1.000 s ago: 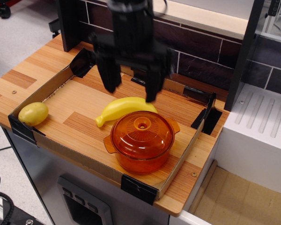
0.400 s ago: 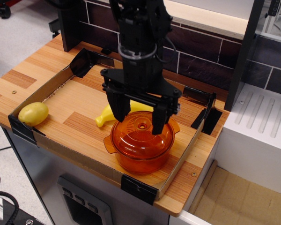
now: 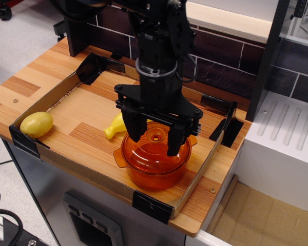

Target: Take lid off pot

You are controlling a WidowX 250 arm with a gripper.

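The lid needs to come off the orange pot [image 3: 155,171], so the robot's gripper needs to grab the lid by its central knob next.
A translucent orange pot [image 3: 155,171] stands at the front right of the wooden tray, with its domed orange lid [image 3: 151,152] sitting on it. The lid's ring-shaped knob [image 3: 155,137] shows in the middle. My black gripper [image 3: 154,142] is open and hangs straight over the lid. Its two fingers [image 3: 135,130] straddle the knob, one on each side, with their tips at or just above the lid surface. Nothing is held.
A yellow banana [image 3: 116,126] lies just behind the pot, mostly hidden by the gripper. A yellowish potato [image 3: 36,124] sits at the tray's left corner. Low cardboard walls [image 3: 200,172] with black tape corners ring the tray. A dark brick wall stands behind.
The gripper has come down and forward from above the banana to over the lid, with its fingers now on either side of the knob. The pot, lid and banana have not moved.
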